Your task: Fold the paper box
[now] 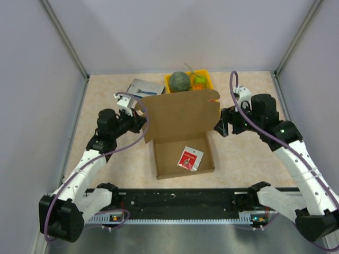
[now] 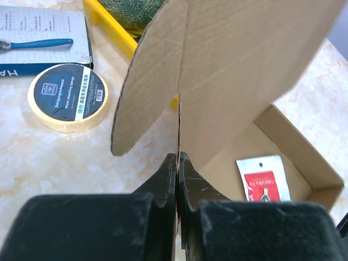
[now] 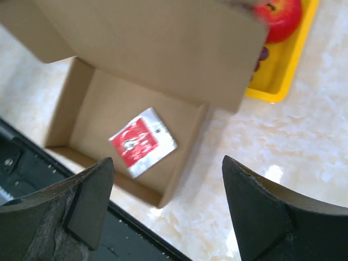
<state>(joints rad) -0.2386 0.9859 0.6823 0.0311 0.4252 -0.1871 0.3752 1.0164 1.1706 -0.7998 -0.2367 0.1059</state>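
I will next pinch the lid's loose side edge (image 1: 219, 115) with my right gripper, opposite my left gripper, to fold the lid over the base.
The brown paper box (image 1: 183, 153) stands open at the table's middle, its lid (image 1: 180, 114) raised and leaning back, away from the base. A red-and-white sachet (image 1: 190, 159) lies inside. My left gripper (image 1: 142, 123) is shut on the lid's left edge, at the fold beside the rounded side flap (image 2: 147, 92); the fingertips (image 2: 173, 163) pinch the cardboard. My right gripper (image 1: 220, 127) is open and empty, just off the lid's right edge. In the right wrist view it (image 3: 166, 166) hovers above the base's right wall (image 3: 185, 157).
A yellow fruit tray (image 1: 212, 82) with a green melon (image 1: 179, 81) stands right behind the box. A blue-grey packet (image 1: 145, 87) and a tape roll (image 2: 68, 97) lie at the back left. A black rail (image 1: 180, 198) runs along the near edge.
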